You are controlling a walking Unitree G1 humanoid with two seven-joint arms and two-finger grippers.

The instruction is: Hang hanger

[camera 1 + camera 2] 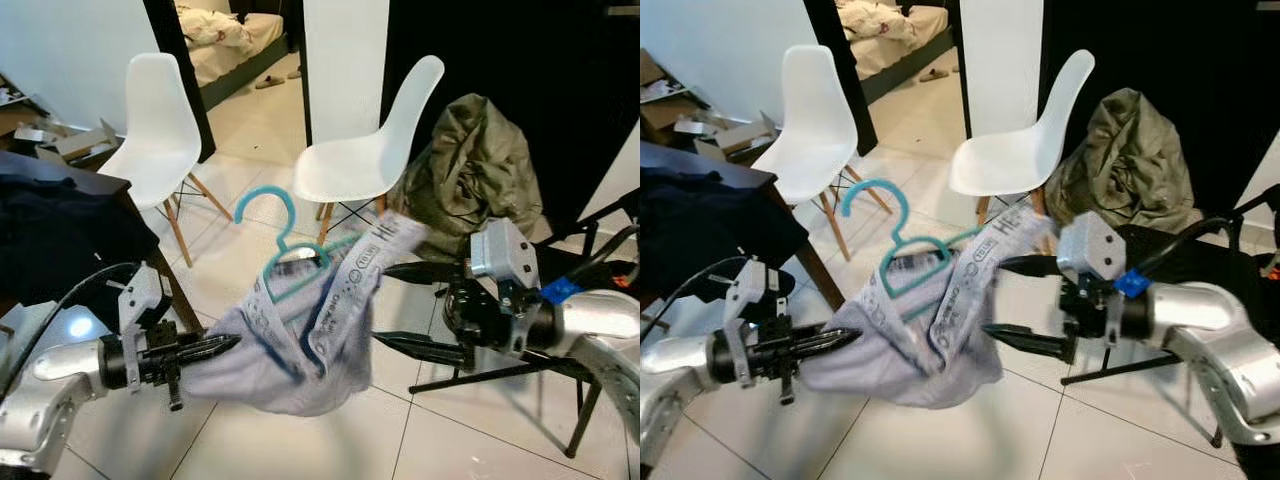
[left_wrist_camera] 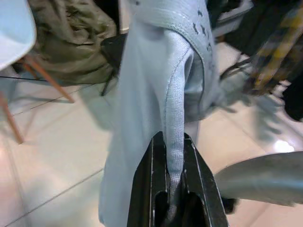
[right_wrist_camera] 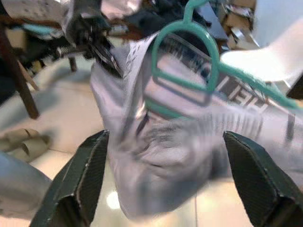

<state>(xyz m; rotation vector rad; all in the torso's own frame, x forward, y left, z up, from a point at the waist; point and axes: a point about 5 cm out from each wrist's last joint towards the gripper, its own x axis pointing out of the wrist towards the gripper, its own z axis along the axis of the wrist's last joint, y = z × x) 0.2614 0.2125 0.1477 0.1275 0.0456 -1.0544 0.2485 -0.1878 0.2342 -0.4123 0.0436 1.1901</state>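
My right gripper is to pinch the garment by the loose end of its printed band (image 1: 398,236) next. The band's end sticks out while the rest of the garment droops slack (image 1: 290,385).
A teal hanger (image 1: 283,250) with a pale grey garment (image 1: 300,340) draped through it hangs in mid-air over the tiled floor, hook pointing up. My left gripper (image 1: 225,343) is shut on a seam at the garment's left edge, and the left wrist view shows the folded cloth (image 2: 175,94) pinched between the fingers. To the garment's right, my right gripper (image 1: 395,308) stands wide open. The printed band of the garment (image 1: 375,250) lies by its upper finger; I cannot tell if they touch. In the right wrist view the hanger (image 3: 208,61) and cloth sit just ahead of the spread fingers (image 3: 85,175).
Two white chairs (image 1: 160,130) (image 1: 375,150) stand behind the garment. An olive heap of cloth (image 1: 480,170) lies at the back right. A dark table with dark clothes (image 1: 60,230) is at my left, and a black folding chair (image 1: 590,390) at my right.
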